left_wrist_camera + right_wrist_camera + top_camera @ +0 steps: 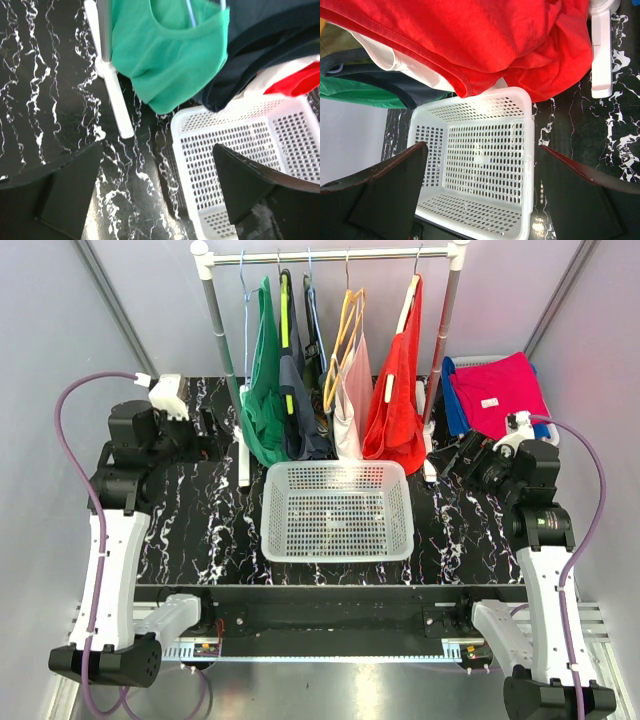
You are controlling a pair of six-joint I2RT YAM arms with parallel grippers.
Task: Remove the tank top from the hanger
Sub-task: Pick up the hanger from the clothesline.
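I should next use my left gripper to grab the green top's blue hanger (246, 342) (191, 13) by its near arm, so the hook and far arm stay free for removing the tank top.
Several tank tops hang on hangers from a rail (330, 255): green (262, 405), navy (298, 415), pale pink (350, 410) and red (398, 410). My left gripper (213, 425) is open and empty, well above the table, left of the green top (170, 60). In its wrist view the gripper (155, 185) spans bare table and the basket corner. My right gripper (447, 455) is open and empty, right of the red top (495, 40). In its wrist view the gripper (482, 192) frames the basket. Neither gripper touches a garment.
A white perforated basket (270, 510) sits on the black marbled table below the hanging clothes, empty. The rack's white feet (117, 95) (601, 55) stand on either side of it. Folded red and blue clothes (495, 390) lie at the back right.
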